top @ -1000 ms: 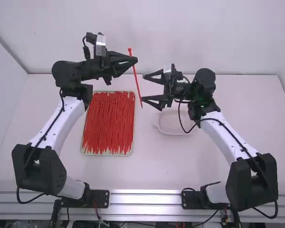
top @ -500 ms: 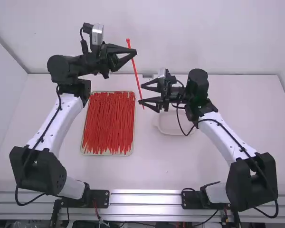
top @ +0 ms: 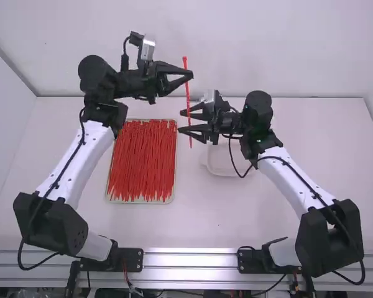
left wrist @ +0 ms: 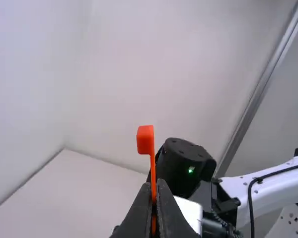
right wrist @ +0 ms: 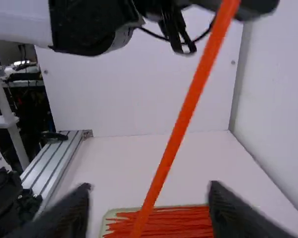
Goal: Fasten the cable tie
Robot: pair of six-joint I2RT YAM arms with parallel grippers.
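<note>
The strap is covered just below the head by my left gripper's fingers, so my right gripper should grab the cable tie by its free lower part (top: 189, 115).
A single red cable tie (top: 187, 102) hangs nearly upright in the air above the table, its square head (left wrist: 145, 139) at the top. My left gripper (top: 188, 77) is shut on the strap just below the head. My right gripper (top: 183, 122) stands open around the tie's lower part, one finger on each side of the strap (right wrist: 188, 111) without touching it. In the right wrist view the strap runs slantwise between my two fingers (right wrist: 69, 210).
A tray (top: 172, 200) packed with dozens of red cable ties (top: 143, 160) lies on the table left of centre. A clear shallow dish (top: 222, 166) sits under the right arm's wrist. White walls close the back and left side.
My left gripper carried the tie rightward and stood it more upright. My right gripper slid left, so its open fingers now bracket the strap's lower part.
</note>
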